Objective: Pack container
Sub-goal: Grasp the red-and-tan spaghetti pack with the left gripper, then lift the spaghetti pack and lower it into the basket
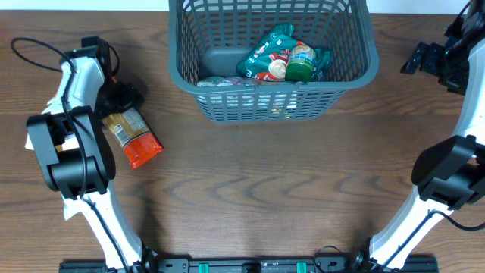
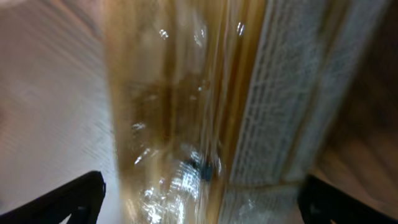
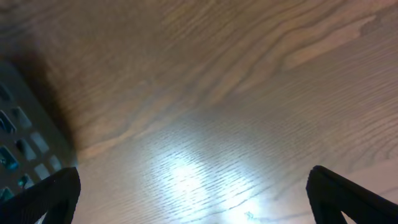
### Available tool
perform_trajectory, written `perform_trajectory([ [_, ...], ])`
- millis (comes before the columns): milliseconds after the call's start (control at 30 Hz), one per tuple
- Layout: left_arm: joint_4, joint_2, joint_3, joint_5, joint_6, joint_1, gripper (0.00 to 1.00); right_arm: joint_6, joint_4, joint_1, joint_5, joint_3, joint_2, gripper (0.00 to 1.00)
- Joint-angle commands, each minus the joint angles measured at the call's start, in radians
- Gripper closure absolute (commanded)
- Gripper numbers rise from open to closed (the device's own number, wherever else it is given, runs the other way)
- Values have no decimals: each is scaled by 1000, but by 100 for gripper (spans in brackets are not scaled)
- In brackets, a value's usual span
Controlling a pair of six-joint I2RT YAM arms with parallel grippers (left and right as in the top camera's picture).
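Observation:
Next, my left gripper grips the brown packet (image 2: pixel 180 124) across its brown body (image 2: pixel 208 174), fingers along both long sides, to lay it lengthwise in the basket.
The container (image 1: pixel 364 72) is a large dark grey lattice basket at the back centre of the table. It holds green snack packets (image 1: pixel 269 57) and a round-lidded cup (image 1: pixel 301 62). A brown packet with an orange-red end (image 1: pixel 135 136) lies on the table at the left. My left gripper (image 1: pixel 123 98) is just above the packet's back end. In the left wrist view its fingers (image 2: pixel 199 199) are spread wide with the glossy brown packet (image 2: pixel 180 124) close between them, blurred. My right gripper (image 1: pixel 418 58) is open and empty to the right of the basket, over bare table (image 3: pixel 193 193).
The basket's corner (image 3: pixel 25 149) shows at the left of the right wrist view. A black cable (image 1: pixel 34 47) loops at the far left behind the left arm. Wooden tabletop (image 1: pixel 273 182) lies in front of the basket.

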Motion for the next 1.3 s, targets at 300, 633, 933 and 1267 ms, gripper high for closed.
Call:
perform_trajectory([
  [300,81,-1,-58,9,108,0,2,-18,-10,2,7,-2,0,1],
  [633,60,-1,-58,134,108,0,60,-41,-12,1,7,-2,0,1],
  [933,-33,-66,-39,163,109,0,81,-72,-21,1,6,-2,0,1],
  [1267,-181,-411,88,165,173,-10,94,-82,-25,1,6,-2,0,1],
])
